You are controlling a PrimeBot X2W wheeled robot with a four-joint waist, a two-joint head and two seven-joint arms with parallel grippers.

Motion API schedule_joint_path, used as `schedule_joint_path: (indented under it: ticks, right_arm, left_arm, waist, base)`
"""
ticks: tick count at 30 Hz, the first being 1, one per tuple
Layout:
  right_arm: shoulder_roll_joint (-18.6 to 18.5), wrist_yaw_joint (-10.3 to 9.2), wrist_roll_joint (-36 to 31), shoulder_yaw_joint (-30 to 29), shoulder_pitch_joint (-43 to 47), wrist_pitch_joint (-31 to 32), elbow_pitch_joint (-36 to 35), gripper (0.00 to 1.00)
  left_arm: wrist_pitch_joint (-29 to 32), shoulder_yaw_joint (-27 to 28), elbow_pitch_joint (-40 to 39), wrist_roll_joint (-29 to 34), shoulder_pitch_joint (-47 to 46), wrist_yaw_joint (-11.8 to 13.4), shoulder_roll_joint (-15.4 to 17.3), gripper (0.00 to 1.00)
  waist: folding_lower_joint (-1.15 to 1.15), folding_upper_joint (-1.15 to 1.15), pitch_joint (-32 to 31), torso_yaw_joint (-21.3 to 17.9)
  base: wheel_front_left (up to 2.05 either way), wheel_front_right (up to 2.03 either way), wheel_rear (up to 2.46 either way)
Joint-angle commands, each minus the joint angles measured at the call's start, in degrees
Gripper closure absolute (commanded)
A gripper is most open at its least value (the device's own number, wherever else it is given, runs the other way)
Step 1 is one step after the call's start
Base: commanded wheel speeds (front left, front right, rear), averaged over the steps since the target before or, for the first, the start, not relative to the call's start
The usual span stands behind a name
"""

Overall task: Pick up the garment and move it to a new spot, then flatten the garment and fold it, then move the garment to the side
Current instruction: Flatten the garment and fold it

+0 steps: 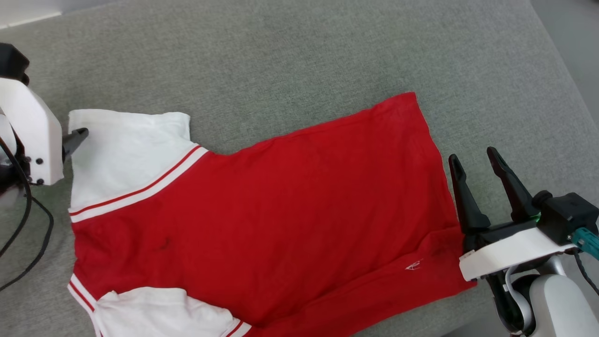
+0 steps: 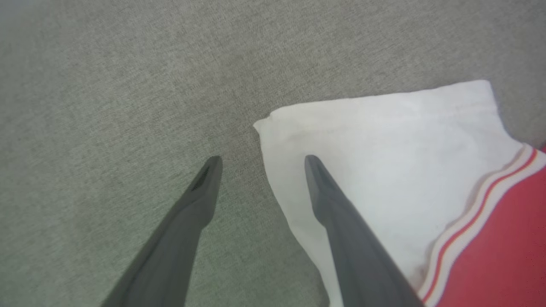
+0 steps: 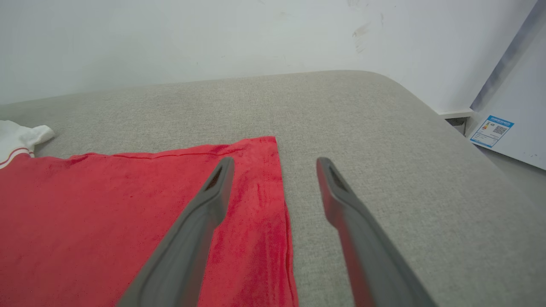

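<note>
The garment's white sleeve needs to be folded in over the garment's red body (image 1: pixel 269 213), so my left gripper next needs to grab the sleeve by its tip (image 1: pixel 78 119).
The garment (image 1: pixel 281 196), red with white short sleeves and stripe trim, lies spread flat across the grey cushion (image 1: pixel 299 61), hem to the right and sleeves to the left. My left gripper (image 2: pixel 263 158) is open at the far sleeve (image 2: pixel 384 149); one finger is over the white cloth, the other over bare cushion. In the head view, one dark fingertip (image 1: pixel 79 135) pokes out at that sleeve's edge. My right gripper (image 1: pixel 472 154) is open beside the hem. In the right wrist view, the right gripper (image 3: pixel 275 160) straddles the hem edge of the garment (image 3: pixel 106 204). Nothing is held.
A black cable (image 1: pixel 32 243) loops over the cushion at the left edge. The cushion's rounded right edge (image 3: pixel 452 128) drops to the floor. A white wall (image 3: pixel 213 38) stands behind the cushion, and a white panel with a blue label (image 3: pixel 490 131) stands at the right.
</note>
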Motion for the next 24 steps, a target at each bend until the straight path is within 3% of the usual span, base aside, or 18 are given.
schedule_joint_path:
  ticks: [1,10,11,12,13,24]
  right_arm:
    - [0.4,-0.03,0.2,0.3,-1.2,-0.4,0.3,0.00]
    - [1.0,-0.03,0.0,1.7,-2.4,-1.3,2.1,0.00]
    - [1.0,-0.03,-0.2,1.6,-2.4,-1.3,2.2,0.00]
    - [1.0,-0.03,-0.2,1.6,-2.4,-1.3,2.4,0.00]
    - [1.0,-0.04,-0.4,1.6,-2.5,-1.3,2.5,0.00]
    - [-0.9,-0.03,-1.1,0.9,-2.3,1.1,2.6,0.00]
  left_arm:
    - [0.9,0.0,0.5,0.0,-1.1,0.4,0.4,0.00]
    - [5.5,-1.8,2.6,0.7,-2.9,0.7,0.6,0.00]
    - [6.6,-2.3,2.7,0.2,-2.4,0.6,0.4,0.44]
    - [7.4,-2.6,2.7,-0.3,-2.0,0.5,0.2,0.79]
    - [8.0,-2.8,2.7,-0.7,-1.6,0.4,0.0,1.00]
    - [-1.7,-0.5,2.1,-0.5,-0.9,-0.8,-2.2,1.00]
  waist:
    - [-0.01,0.00,1.1,-1.0]
    - [-0.01,0.00,3.4,-1.9]
    - [-0.01,0.00,3.5,-1.9]
    - [-0.01,0.00,3.5,-1.9]
    - [-0.01,0.00,3.5,-1.8]
    - [-0.01,0.00,-0.3,0.4]
  base:
    - [0.00,0.00,0.00]
    - [0.00,0.00,0.00]
    - [0.00,0.00,0.00]
    - [0.00,0.00,0.00]
    - [0.00,0.00,0.00]
    - [0.00,0.00,0.00]
